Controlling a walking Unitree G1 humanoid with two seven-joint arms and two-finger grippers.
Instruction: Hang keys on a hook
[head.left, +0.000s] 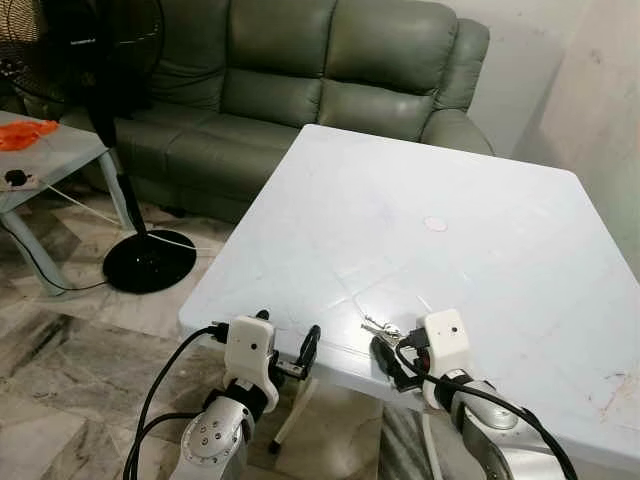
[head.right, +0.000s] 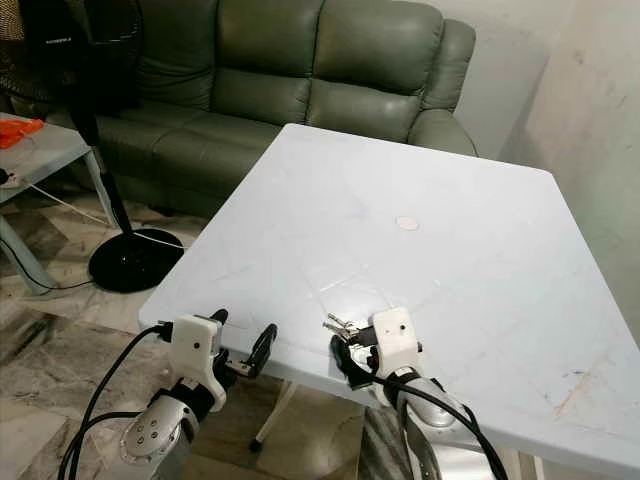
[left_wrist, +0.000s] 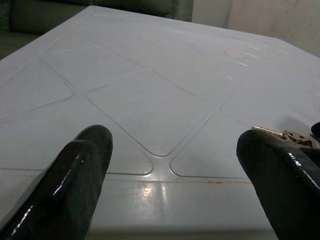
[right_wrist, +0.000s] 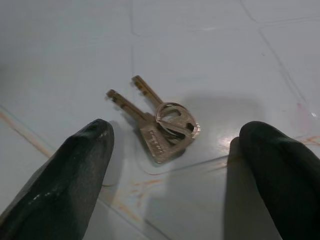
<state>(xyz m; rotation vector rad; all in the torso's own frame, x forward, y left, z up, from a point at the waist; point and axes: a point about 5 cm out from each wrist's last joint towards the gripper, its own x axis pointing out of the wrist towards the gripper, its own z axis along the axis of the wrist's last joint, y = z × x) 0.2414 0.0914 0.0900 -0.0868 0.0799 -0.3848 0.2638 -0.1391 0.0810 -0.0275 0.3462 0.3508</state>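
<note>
I will next pick up the keys by their ring with my right gripper, to hang them on a hook.
Two brass keys on a ring (right_wrist: 159, 124) lie flat on the white plastic table (head.left: 450, 190), close to its near edge (head.left: 380, 328). My right gripper (head.left: 398, 358) is just in front and to the right of the keys, low over the table, and stands open with one black finger (right_wrist: 65, 185) on each side of them and nothing held. My left gripper (head.left: 288, 352) hovers at the table's near edge, left of the keys, also open and holding nothing; its fingers (left_wrist: 70, 185) frame the bare tabletop, with the keys (left_wrist: 285, 135) off to one side.
A green leather sofa (head.left: 300, 70) stands beyond the table. A black standing fan (head.left: 140, 250) with a cable is on the tiled floor at left. A small side table (head.left: 40, 150) with an orange item is at far left. A wall rises at right.
</note>
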